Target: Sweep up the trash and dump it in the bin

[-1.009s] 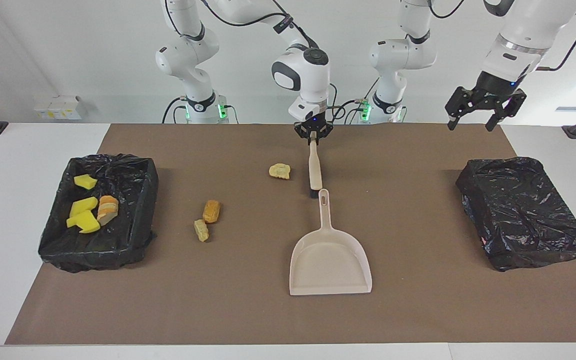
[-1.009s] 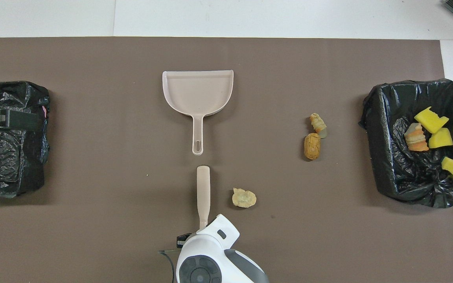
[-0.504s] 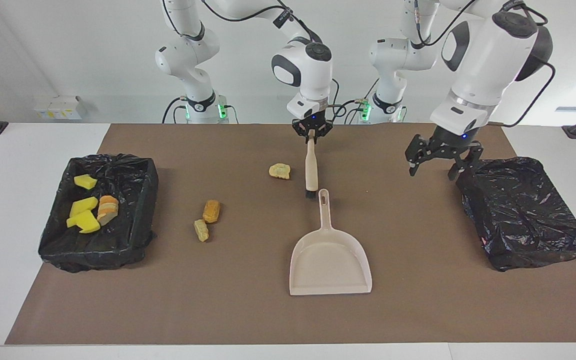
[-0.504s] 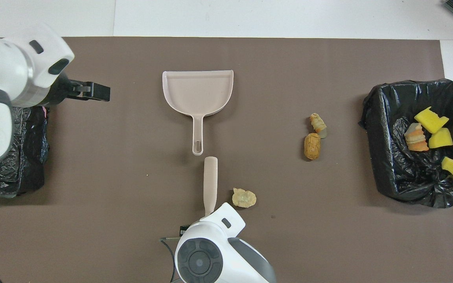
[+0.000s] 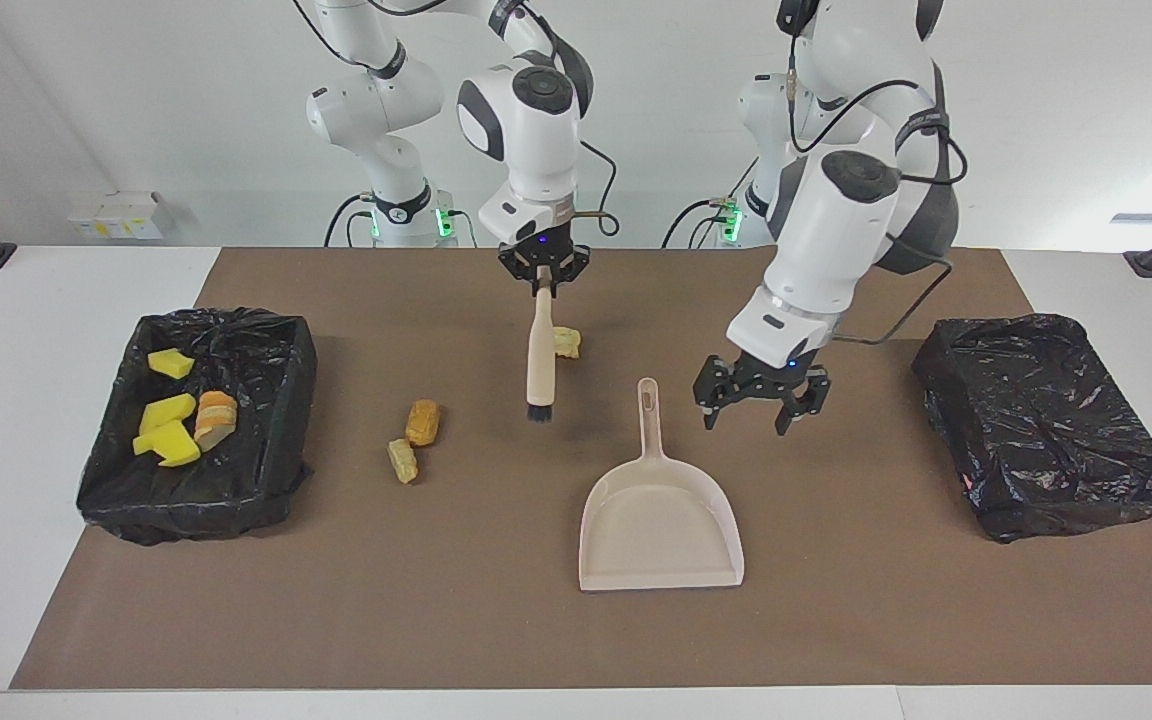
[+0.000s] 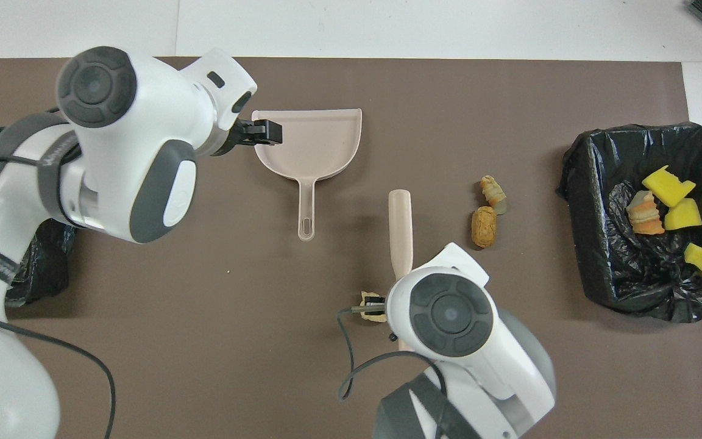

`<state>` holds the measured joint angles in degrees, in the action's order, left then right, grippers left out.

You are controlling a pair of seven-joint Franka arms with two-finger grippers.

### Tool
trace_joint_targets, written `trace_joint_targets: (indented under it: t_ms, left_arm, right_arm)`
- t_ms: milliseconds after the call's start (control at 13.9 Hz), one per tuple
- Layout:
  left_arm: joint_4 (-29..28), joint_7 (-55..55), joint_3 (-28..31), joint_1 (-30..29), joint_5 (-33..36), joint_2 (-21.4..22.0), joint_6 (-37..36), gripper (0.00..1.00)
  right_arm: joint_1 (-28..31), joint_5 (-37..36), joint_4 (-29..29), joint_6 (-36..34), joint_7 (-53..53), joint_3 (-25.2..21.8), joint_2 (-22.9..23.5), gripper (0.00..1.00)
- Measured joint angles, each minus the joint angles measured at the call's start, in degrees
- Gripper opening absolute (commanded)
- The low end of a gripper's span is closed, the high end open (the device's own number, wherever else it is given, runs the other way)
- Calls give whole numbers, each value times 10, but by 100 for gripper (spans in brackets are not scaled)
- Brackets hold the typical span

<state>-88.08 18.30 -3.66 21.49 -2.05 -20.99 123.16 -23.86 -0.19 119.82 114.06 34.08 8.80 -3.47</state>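
The broad scoop (image 6: 313, 142) of the dustpan is wider than my open fingers, so my left gripper will next grab the beige dustpan by its narrow handle (image 6: 306, 206).
My right gripper (image 5: 543, 283) is shut on the handle of the beige brush (image 5: 540, 350), which hangs bristles down close over the mat. The brush partly hides a pale yellow crinkled trash piece (image 5: 568, 343). An orange lump (image 5: 423, 421) and a tan scrap (image 5: 402, 460) lie between the brush and the bin (image 5: 246, 470). The bin, lined with a black bag, stands at the right arm's end and holds yellow foam chunks (image 6: 668, 186) and a bread-like lump (image 6: 645, 213). My left gripper (image 5: 748, 418) hangs open above the edge of the beige dustpan's pan (image 5: 661, 510).
A second box wrapped in black plastic (image 5: 1046, 420) sits at the left arm's end of the brown mat. In the overhead view, the left arm covers the mat beside the dustpan (image 6: 308, 143), and the right arm's wrist covers most of the crinkled piece (image 6: 368, 300).
The left arm swung in from its end of the table and came down toward the dustpan. My right gripper carried the brush sideways toward the right arm's end, in front of the crinkled piece.
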Motion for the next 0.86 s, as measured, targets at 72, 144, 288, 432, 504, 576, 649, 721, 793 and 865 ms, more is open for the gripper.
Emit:
trace_joint_targets:
  t_ms: [72,144,288,432,504,576,649,721,793,865]
  left_arm:
    - [-2,5,0,16,-2,-13,3,100]
    - [-7,8,0,30,-3,-21,3,100]
    - [-35,12,0,51,-5,-28,7,100]
    - [-64,12,0,62,-5,-29,22,100]
    - [-74,12,0,66,-5,-29,28,100]
    - [-82,13,0,68,-5,-29,32,100]
    - [-87,15,0,69,-5,-29,32,100]
    - [-88,16,0,70,-5,-29,32,97]
    - [-90,16,0,70,-5,-29,32,82]
    - [-93,16,0,70,-5,-29,32,40]
  right_arm:
    - [29,0,0,-9,-42,-1,-1,0]
    - [60,0,0,-16,-86,-2,-2,0]
    - [130,0,0,-17,-178,-3,-3,0]
    - [198,0,1,-13,-264,-4,-2,0]
    - [228,0,2,-8,-307,-4,-1,0]
    - [256,0,4,-1,-347,-4,2,0]
    - [281,0,10,9,-377,-4,6,0]
    - [296,0,18,22,-396,-4,11,0]
    - [302,0,29,33,-404,-4,15,0]
    - [302,0,40,40,-404,-3,18,0]
